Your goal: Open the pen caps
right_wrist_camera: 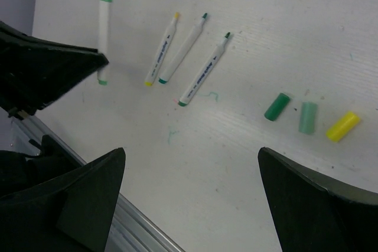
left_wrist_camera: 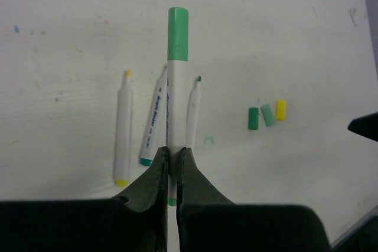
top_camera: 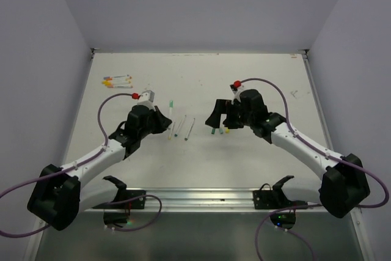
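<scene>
My right gripper should next take hold of the white pen's green cap (top_camera: 171,104) and pull it open, while my left gripper keeps hold of the body of the white pen.
My left gripper (left_wrist_camera: 173,156) is shut on a white pen (left_wrist_camera: 176,104) that still wears its green cap (left_wrist_camera: 178,33) at the far end. In the top view that pen (top_camera: 171,110) sticks out past the left gripper (top_camera: 162,120). Three uncapped pens (left_wrist_camera: 123,128) (left_wrist_camera: 155,119) (left_wrist_camera: 193,113) lie side by side on the table beneath it. To their right lie three loose pen caps: dark green (right_wrist_camera: 277,106), pale green (right_wrist_camera: 308,117) and yellow (right_wrist_camera: 343,126). My right gripper (right_wrist_camera: 192,157) hangs wide open above the table near these caps, holding nothing.
Several more capped pens (top_camera: 117,80) lie at the back left of the white table (top_camera: 256,84). A metal rail (top_camera: 201,197) runs along the near edge. Faint green ink marks (right_wrist_camera: 208,94) show on the table surface.
</scene>
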Robot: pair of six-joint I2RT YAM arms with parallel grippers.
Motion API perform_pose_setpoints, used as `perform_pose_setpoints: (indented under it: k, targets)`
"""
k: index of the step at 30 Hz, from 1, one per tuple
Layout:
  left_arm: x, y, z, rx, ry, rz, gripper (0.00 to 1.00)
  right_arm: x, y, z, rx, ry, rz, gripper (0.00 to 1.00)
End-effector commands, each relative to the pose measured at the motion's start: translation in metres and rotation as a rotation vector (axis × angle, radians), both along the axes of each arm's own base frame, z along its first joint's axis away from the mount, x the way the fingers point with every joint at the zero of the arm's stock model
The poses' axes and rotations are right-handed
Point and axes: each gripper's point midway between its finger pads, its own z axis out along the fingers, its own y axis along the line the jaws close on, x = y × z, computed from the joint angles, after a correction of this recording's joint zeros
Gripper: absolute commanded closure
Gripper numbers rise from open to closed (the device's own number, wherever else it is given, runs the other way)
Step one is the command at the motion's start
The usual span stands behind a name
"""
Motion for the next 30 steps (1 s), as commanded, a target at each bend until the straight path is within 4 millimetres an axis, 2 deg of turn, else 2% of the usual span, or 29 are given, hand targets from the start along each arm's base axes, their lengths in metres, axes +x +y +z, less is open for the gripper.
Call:
perform_pose_setpoints:
  k: [1, 2, 5, 10, 18, 20, 24, 30]
  targets:
    - [-0.014, -0.044, 0.038, -0.142, -0.123, -0.231, 1.00, 0.005, 0.029, 0.030, 0.035, -0.050, 0.029, 0.01]
    - [-0.021, -0.048, 0.034, -0.145, -0.117, -0.255, 1.00, 0.008, 0.036, 0.037, 0.042, -0.060, 0.034, 0.01]
    - [-0.036, -0.055, 0.039, -0.184, -0.135, -0.306, 1.00, 0.007, 0.055, 0.038, 0.071, -0.046, 0.054, 0.03]
    - [-0.052, -0.061, 0.039, -0.210, -0.123, -0.368, 1.00, 0.008, 0.078, 0.036, 0.093, -0.039, 0.067, 0.08]
    - [-0.072, -0.072, 0.038, -0.294, -0.111, -0.434, 1.00, 0.017, 0.096, 0.046, 0.180, -0.077, 0.060, 0.21]
    - [-0.077, -0.074, 0.039, -0.311, -0.109, -0.449, 1.00, 0.019, 0.100, 0.049, 0.201, -0.086, 0.065, 0.27]
    - [-0.084, -0.078, 0.044, -0.356, -0.113, -0.471, 1.00, 0.022, 0.106, 0.041, 0.214, -0.060, 0.060, 0.40]
    - [-0.089, -0.081, 0.052, -0.385, -0.126, -0.495, 1.00, 0.027, 0.111, 0.037, 0.243, -0.058, 0.043, 0.52]
